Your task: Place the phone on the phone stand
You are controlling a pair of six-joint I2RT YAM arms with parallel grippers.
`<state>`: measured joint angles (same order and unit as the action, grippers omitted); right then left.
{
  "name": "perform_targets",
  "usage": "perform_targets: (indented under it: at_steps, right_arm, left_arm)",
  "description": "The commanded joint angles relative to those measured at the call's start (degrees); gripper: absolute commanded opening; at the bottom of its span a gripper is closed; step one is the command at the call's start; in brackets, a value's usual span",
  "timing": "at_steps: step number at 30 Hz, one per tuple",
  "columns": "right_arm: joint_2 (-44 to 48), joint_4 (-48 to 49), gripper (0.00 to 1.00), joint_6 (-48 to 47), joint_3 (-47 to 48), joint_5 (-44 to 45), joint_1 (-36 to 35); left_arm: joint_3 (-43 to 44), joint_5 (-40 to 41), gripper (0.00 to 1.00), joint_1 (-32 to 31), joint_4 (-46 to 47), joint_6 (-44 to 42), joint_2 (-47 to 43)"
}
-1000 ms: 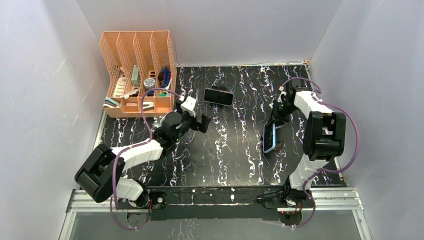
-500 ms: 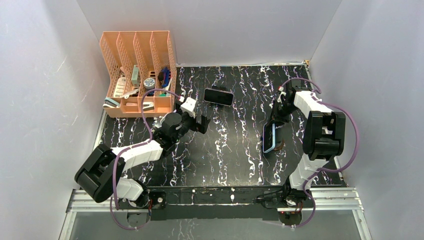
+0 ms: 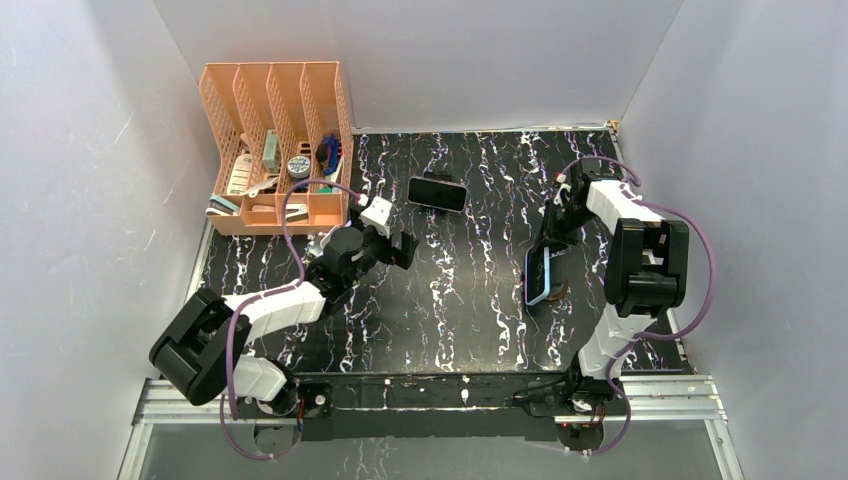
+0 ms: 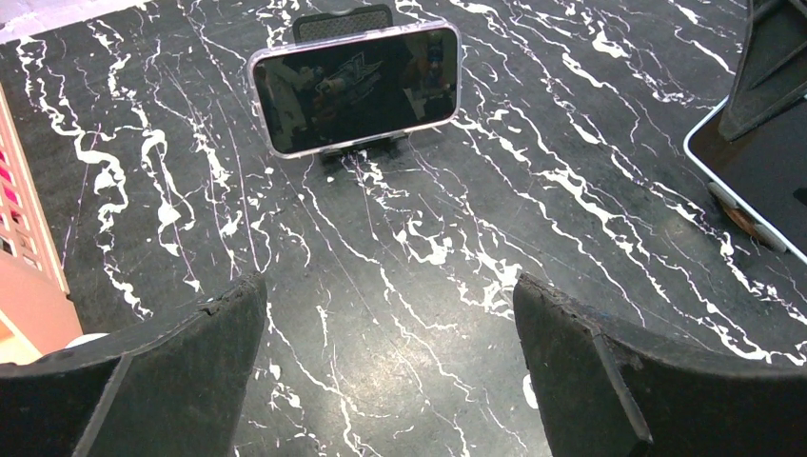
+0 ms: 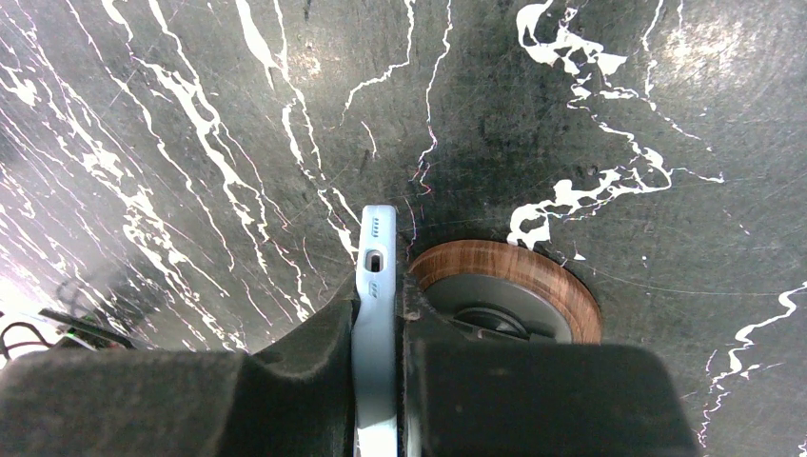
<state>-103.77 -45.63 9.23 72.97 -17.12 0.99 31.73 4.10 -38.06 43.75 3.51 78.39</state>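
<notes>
The phone stands on edge, back close against the wooden stand, and would rest there, so my right gripper should open.
My right gripper (image 3: pixel 551 238) is shut on a phone in a light blue case (image 3: pixel 538 276) and holds it on edge, its lower end down by a round wooden phone stand (image 3: pixel 561 292). In the right wrist view the phone's edge (image 5: pixel 376 271) is pinched between my fingers (image 5: pixel 285 381), with the wooden stand (image 5: pixel 533 276) close beside it on the right. My left gripper (image 3: pixel 402 247) is open and empty over the table. In the left wrist view the gripper (image 4: pixel 390 295) faces a second phone in a clear case (image 4: pixel 357 86), which rests on a black stand (image 4: pixel 343 21).
An orange file rack (image 3: pixel 275 145) with small items stands at the back left. The second phone on its black stand (image 3: pixel 437 192) is at the back middle. Grey walls close in the black marbled table (image 3: pixel 470 320) on three sides.
My left gripper has drawn back slightly toward the near left, still open. The right gripper and its phone have hardly moved.
</notes>
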Motion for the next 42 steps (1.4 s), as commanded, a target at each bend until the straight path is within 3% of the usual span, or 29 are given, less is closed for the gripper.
perform_targets:
  at_steps: [1,27,42]
  right_arm:
    - [-0.3,-1.5,0.12,-0.1,2.0,0.7,0.1]
    - [-0.4,-1.9,0.3,0.1,2.2,1.9,0.0]
    - [-0.1,-2.1,0.31,0.5,1.9,3.6,0.0]
  left_arm:
    - [-0.7,1.6,0.98,-0.2,1.5,-1.1,-1.8]
    - [-1.0,1.7,0.98,-0.3,1.6,-1.6,-1.9]
    - [-0.8,1.5,0.98,-0.3,1.8,-1.6,-1.7]
